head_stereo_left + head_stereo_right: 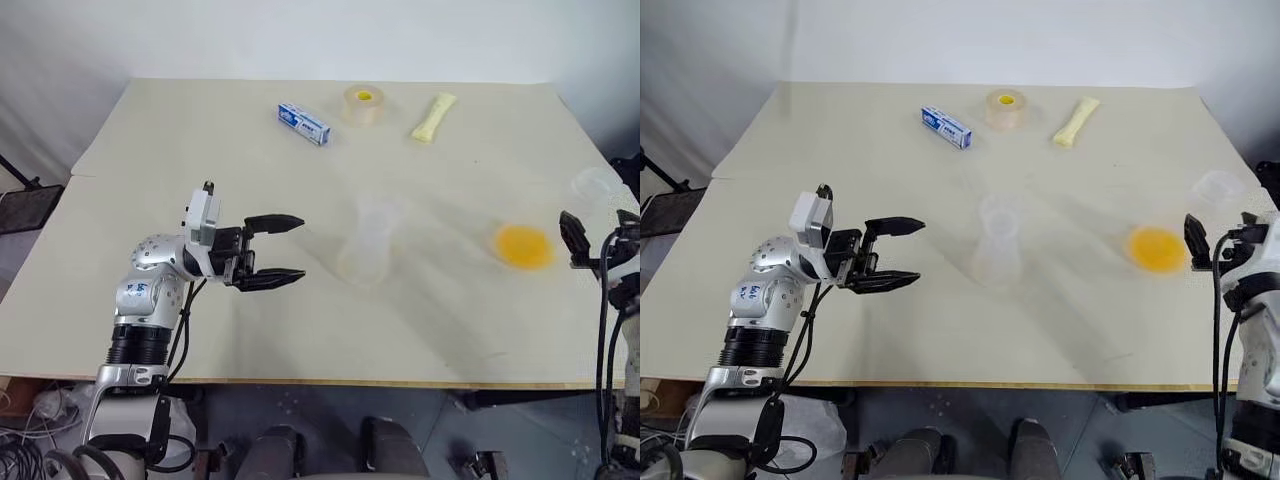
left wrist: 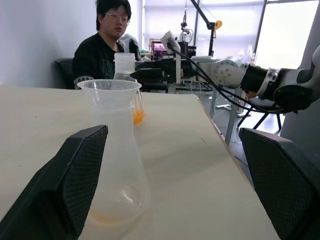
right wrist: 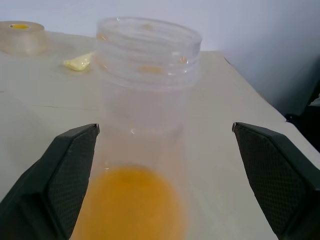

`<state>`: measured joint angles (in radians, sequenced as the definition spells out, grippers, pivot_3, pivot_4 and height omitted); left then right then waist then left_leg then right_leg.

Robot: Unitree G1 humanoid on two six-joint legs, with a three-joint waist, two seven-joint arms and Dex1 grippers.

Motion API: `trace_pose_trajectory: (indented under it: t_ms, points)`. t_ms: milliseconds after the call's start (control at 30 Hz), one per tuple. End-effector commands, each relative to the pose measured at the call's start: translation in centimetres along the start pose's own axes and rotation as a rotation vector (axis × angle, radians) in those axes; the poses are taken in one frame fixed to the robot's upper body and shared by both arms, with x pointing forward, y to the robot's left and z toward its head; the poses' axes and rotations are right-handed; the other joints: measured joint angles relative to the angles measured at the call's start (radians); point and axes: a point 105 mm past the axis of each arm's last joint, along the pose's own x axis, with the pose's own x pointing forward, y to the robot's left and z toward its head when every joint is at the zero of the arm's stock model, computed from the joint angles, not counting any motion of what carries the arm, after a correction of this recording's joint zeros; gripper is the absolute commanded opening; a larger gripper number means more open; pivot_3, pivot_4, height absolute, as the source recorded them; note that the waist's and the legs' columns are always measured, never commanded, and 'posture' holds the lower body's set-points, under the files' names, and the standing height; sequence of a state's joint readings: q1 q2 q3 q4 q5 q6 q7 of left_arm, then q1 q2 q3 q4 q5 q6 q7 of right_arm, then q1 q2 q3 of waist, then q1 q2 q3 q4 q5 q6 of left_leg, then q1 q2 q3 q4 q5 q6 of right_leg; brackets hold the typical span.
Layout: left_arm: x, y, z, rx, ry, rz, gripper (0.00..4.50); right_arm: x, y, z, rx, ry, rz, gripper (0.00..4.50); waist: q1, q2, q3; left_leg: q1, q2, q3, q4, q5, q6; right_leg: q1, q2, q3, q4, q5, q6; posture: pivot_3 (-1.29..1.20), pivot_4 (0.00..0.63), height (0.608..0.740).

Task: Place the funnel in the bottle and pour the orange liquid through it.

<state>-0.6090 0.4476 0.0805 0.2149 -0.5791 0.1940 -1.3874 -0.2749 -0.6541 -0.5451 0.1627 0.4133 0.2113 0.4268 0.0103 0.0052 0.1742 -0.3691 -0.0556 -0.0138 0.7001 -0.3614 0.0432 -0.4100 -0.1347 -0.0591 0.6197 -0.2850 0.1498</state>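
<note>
My right gripper should move about 4 cm toward the clear jar's neck and about 2 cm up first, then close on the neck, since the fingertips are still short of it.
The clear bottle (image 1: 362,262) stands mid-table with the small clear funnel (image 1: 378,214) sitting in its neck, which the left wrist view shows plainly, funnel (image 2: 110,90) over bottle (image 2: 117,190). My left gripper (image 1: 300,247) is open, level, pointing at the bottle from a short way to its left, not touching. The orange liquid (image 1: 523,246) lies shallow in a tall clear screw-top jar (image 3: 147,75) near the table's right edge. My right gripper (image 3: 165,129) is open, and the jar stands close ahead between the lines of its fingers (image 1: 571,238); I see no contact.
At the far side of the table lie a blue-and-white box (image 1: 304,123), a tape roll (image 1: 365,103) and a pale yellow packet (image 1: 433,117). The table's right edge (image 1: 600,150) runs just past the jar. A person (image 2: 107,45) sits beyond the table.
</note>
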Motion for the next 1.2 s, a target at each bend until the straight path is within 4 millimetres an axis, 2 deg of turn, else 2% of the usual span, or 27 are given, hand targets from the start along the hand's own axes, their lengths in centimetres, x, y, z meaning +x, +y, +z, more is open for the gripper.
trace_pose_trajectory:
  t_ms: [33, 367, 600, 800, 833, 1033, 1200]
  points:
    - [-0.1, -0.1, 1.0, 0.04, -0.014, 0.006, 4.46, 1.0, -0.7, 1.8, -0.041, -0.063, -0.007, 4.5, -0.002, 0.0, 0.0, 0.0, 0.0, 0.0, 0.0, 0.0, 0.0, 0.0, 0.0, 0.0, 0.0, 0.0, 0.0, 0.0, 0.15, 0.74]
    - [0.1, 0.3, 1.1, 0.047, -0.02, 0.024, 4.46, 3.3, -0.8, 2.5, -0.03, -0.112, -0.016, 4.5, -0.013, 0.0, 0.0, 0.0, 0.0, -0.001, 0.0, 0.0, 0.0, 0.0, 0.0, -0.001, 0.0, 0.0, 0.0, 0.0, 0.15, 0.74]
    - [0.3, 0.6, 1.1, 0.052, -0.022, 0.028, 4.46, 3.7, -0.6, 2.7, 0.006, -0.134, -0.024, 4.5, -0.012, 0.0, 0.0, -0.001, 0.0, -0.001, 0.0, 0.0, 0.0, 0.0, 0.0, -0.002, -0.001, 0.0, 0.0, 0.0, 0.15, 0.74]
    - [0.5, 0.6, 1.0, 0.052, -0.028, 0.02, 4.5, 3.5, 0.3, 3.2, 0.021, -0.158, 0.007, 2.57, -0.012, 0.0, 0.0, -0.001, 0.0, -0.001, 0.0, 0.0, 0.0, 0.0, 0.0, -0.002, -0.001, 0.0, 0.0, 0.0, 0.15, 0.74]
    - [0.5, 0.5, 1.0, 0.051, -0.029, 0.018, 4.5, 3.4, 0.5, 3.3, 0.021, -0.161, 0.012, 2.42, -0.012, 0.0, 0.0, -0.001, 0.0, -0.001, 0.0, 0.0, 0.0, 0.0, 0.0, -0.002, -0.001, 0.0, 0.0, 0.0, 0.15, 0.74]
    - [0.6, 0.3, 0.7, 0.041, -0.031, 0.003, 4.5, 2.4, 2.8, 5.2, -0.044, -0.202, 0.065, 2.42, -0.012, 0.0, 0.0, -0.001, 0.0, -0.001, -0.001, 0.0, 0.0, 0.0, 0.0, -0.002, -0.001, 0.0, 0.0, 0.0, 0.15, 0.74]
    - [0.4, 0.6, 0.4, 0.034, -0.019, -0.008, 4.5, 1.1, 7.2, 8.0, -0.237, -0.242, 0.155, 2.42, -0.012, 0.001, 0.0, -0.001, 0.0, -0.001, -0.001, 0.0, 0.0, -0.001, 0.0, -0.002, -0.001, 0.0, 0.0, 0.0, 0.15, 0.74]
